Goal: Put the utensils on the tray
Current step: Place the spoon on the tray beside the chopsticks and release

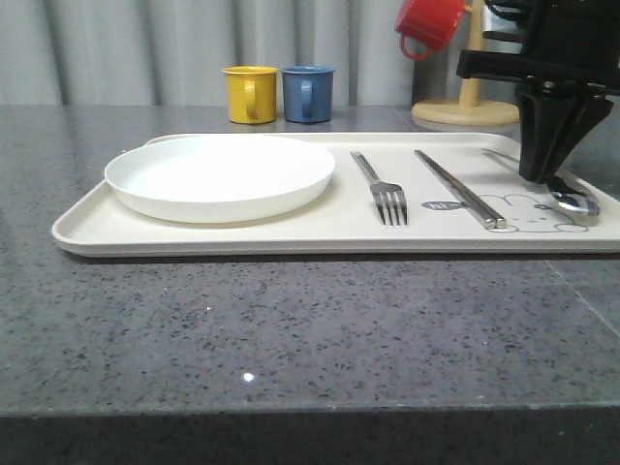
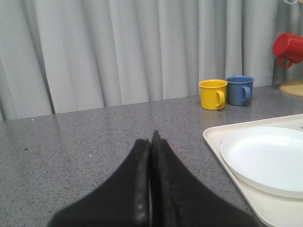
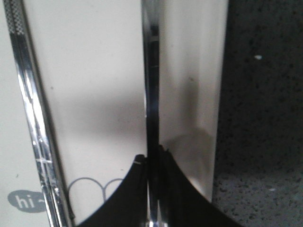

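The spoon's bowl [image 1: 575, 201] sits low over the rabbit drawing [image 1: 533, 215], inside the tray's rim, so it is now time for my right gripper to open.
The cream tray [image 1: 291, 235] lies across the grey table. On it lie a silver fork [image 1: 383, 189] and a pair of chopsticks [image 1: 460, 189]. The spoon [image 1: 576, 201] is at the tray's right end, its bowl low over the rabbit drawing. My right gripper [image 1: 538, 176] points down and is shut on the spoon's handle. In the right wrist view the thin handle [image 3: 151, 71] runs out from between the shut fingers [image 3: 152, 158], with the chopsticks [image 3: 28, 118] alongside on the tray [image 3: 94, 71]. My left gripper [image 2: 152, 137] is shut on nothing, over bare table left of the tray [image 2: 222, 156].
A round white plate [image 1: 221, 174] takes up the tray's left half. Behind the tray stand a yellow mug [image 1: 250, 94] and a blue mug [image 1: 307, 93]. A red mug [image 1: 429, 24] hangs on a wooden stand [image 1: 465, 108] at the back right. Curtains close off the back.
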`<state>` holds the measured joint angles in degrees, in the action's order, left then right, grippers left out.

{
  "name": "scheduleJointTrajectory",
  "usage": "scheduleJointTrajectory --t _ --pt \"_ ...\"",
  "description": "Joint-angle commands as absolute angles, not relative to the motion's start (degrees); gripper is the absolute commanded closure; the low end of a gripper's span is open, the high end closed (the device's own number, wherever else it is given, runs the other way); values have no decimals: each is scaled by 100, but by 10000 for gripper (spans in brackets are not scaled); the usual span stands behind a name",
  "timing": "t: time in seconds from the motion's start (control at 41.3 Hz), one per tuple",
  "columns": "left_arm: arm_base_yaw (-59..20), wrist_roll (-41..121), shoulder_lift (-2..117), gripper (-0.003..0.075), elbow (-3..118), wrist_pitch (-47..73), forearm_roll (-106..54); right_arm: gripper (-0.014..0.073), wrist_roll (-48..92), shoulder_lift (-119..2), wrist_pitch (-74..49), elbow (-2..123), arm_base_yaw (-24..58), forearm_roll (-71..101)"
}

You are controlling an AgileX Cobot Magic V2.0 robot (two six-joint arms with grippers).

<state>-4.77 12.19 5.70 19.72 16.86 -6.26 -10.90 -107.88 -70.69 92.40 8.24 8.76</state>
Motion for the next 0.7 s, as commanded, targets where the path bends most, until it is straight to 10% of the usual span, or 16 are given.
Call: scheduleJointTrajectory --t 0.0,0.678 --pt "-516 1177 638 739 2120 1190 -695 611 -1103 -10510 -7519 9352 823 931" --pt "-516 1177 638 739 2120 1190 -695 358 -1103 -10516 -7421 9352 823 937"
